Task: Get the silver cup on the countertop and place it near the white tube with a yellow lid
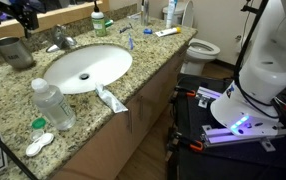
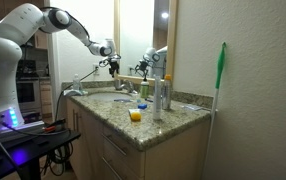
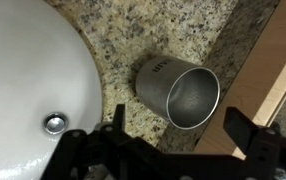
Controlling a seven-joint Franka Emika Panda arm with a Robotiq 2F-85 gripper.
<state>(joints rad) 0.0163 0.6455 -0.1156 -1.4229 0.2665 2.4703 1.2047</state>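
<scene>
I need to grab the silver cup (image 1: 14, 52) by its rim from above, with one finger inside. That leaves the cup's base free, so I can place the cup upright.
The silver cup (image 1: 14, 52) stands upright on the granite countertop (image 1: 143, 62) at the far back corner, beside the oval white sink (image 1: 83, 68). In the wrist view the cup (image 3: 178, 92) shows its open mouth just ahead of the jaws. My gripper (image 3: 178, 130) is open and empty, one finger on each side, hovering above the cup without touching it. It also shows in both exterior views (image 1: 19, 14) (image 2: 111, 62). The white tube with a yellow lid (image 1: 166, 32) lies at the opposite end of the countertop.
A clear water bottle (image 1: 53, 103) and a larger white tube (image 1: 111, 98) sit at the front edge. A faucet (image 1: 61, 40), a green bottle (image 1: 98, 24) and a blue toothbrush (image 1: 129, 40) line the back. A toilet (image 1: 204, 48) stands beyond the counter.
</scene>
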